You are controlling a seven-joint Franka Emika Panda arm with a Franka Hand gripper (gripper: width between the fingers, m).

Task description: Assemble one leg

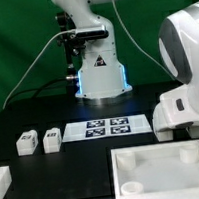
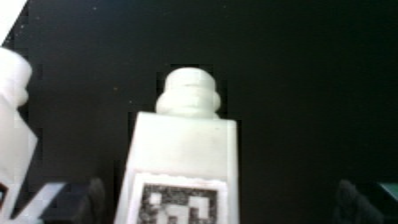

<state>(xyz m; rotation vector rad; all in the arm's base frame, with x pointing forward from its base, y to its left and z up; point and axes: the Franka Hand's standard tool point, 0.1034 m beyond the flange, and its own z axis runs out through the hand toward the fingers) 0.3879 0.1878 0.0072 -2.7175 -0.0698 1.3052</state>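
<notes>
In the wrist view my fingers straddle the white leg's tagged end (image 2: 176,200), so closing now would catch the leg, and it is time to close.
In the wrist view a white leg (image 2: 183,140) lies on the black table, its rounded threaded tip pointing away from me and its black-and-white tag (image 2: 178,200) facing up. My gripper (image 2: 221,200) is open and straddles the leg's tagged end. One dark finger (image 2: 79,198) is close beside the leg and the other finger (image 2: 366,197) stands well apart from it. Another white part (image 2: 15,110) shows at the edge of that view. In the exterior view two more legs (image 1: 28,142) (image 1: 52,141) lie side by side at the left. My fingers are hidden there behind the white arm (image 1: 180,77).
The marker board (image 1: 111,125) lies in the middle of the table before the robot base (image 1: 96,73). The large white tray-shaped piece (image 1: 125,175) sits at the front right. A white block (image 1: 2,182) stands at the front left edge.
</notes>
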